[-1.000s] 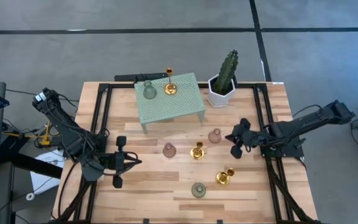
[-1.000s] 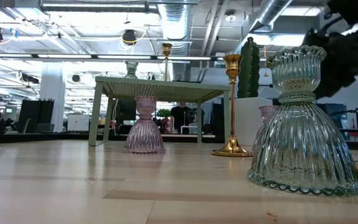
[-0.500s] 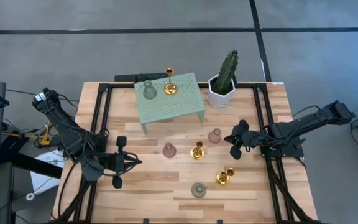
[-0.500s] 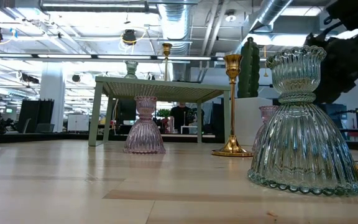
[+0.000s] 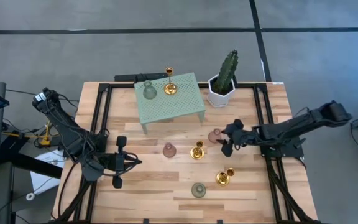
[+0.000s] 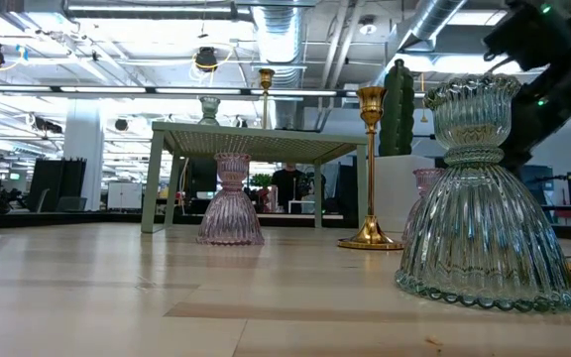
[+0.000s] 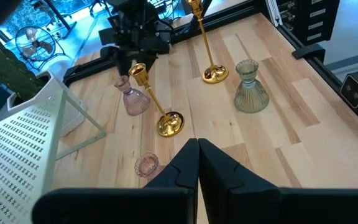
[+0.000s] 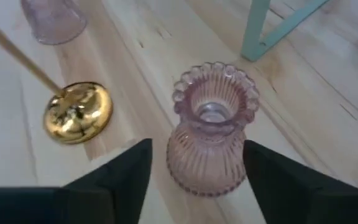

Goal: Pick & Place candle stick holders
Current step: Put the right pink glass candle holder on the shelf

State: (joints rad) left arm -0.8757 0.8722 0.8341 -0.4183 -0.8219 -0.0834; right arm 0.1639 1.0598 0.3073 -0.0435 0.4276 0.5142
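Observation:
My right gripper picks up the pink holder by its narrow neck [image 5: 214,134] [image 8: 211,129] next, to move it onto the small green table.
My right gripper [image 5: 226,140] is open, low over the table. Its fingers stand on either side of a pink candle stick holder [image 8: 211,127] that is upright on its round base [image 5: 215,135]; I see no touch. Also standing on the wooden table are a second pink holder [image 5: 169,150], two gold ones [image 5: 196,151] [image 5: 224,178] and a grey-green one [image 5: 198,190]. A gold holder [image 5: 169,87] and a grey-green holder [image 5: 148,90] stand on the small green table [image 5: 185,102]. My left gripper [image 5: 118,163] waits shut at the left.
A white hexagonal pot with a cactus [image 5: 221,87] stands at the far right, beside the green table. One green table leg [image 8: 260,31] is just beyond the pink holder. A gold base [image 8: 78,112] lies close beside my right gripper's finger [image 8: 120,180].
My right gripper has moved toward the table's left edge and down, from beside the pink holder on the right to around it. The holders have all kept their places.

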